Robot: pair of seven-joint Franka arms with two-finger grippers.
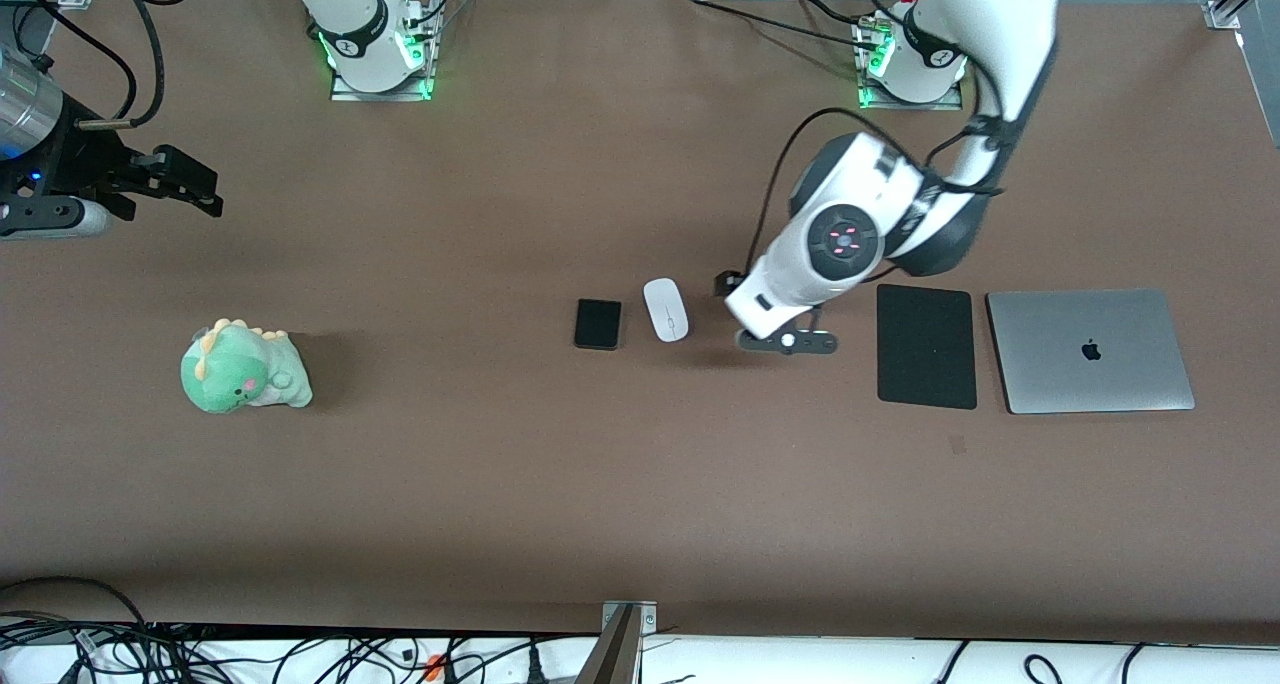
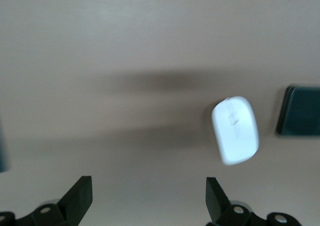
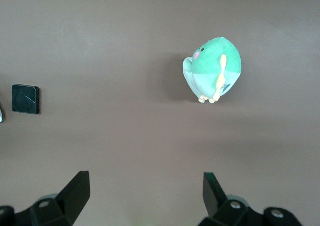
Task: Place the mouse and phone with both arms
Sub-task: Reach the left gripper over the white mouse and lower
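Note:
The left gripper picks up the white mouse by its body [image 1: 666,310] next, to place the white mouse on the black pad [image 1: 925,346].
The white oval mouse [image 1: 665,309] lies mid-table, and the small black phone [image 1: 598,324] lies beside it toward the right arm's end. My left gripper [image 1: 735,312] is open and empty, low over bare table between the mouse and the black mouse pad [image 1: 926,346]. In the left wrist view the mouse [image 2: 235,130] and the phone [image 2: 300,117] lie ahead of my left gripper [image 2: 148,181], off to one finger's side. My right gripper [image 1: 205,189] is open and empty, and waits up over the right arm's end of the table. The right wrist view shows my right gripper [image 3: 146,176] and the phone [image 3: 25,98].
A closed silver laptop [image 1: 1090,350] lies beside the mouse pad at the left arm's end. A green plush dinosaur [image 1: 243,367] sits toward the right arm's end and shows in the right wrist view [image 3: 214,69]. Cables run along the table's front edge.

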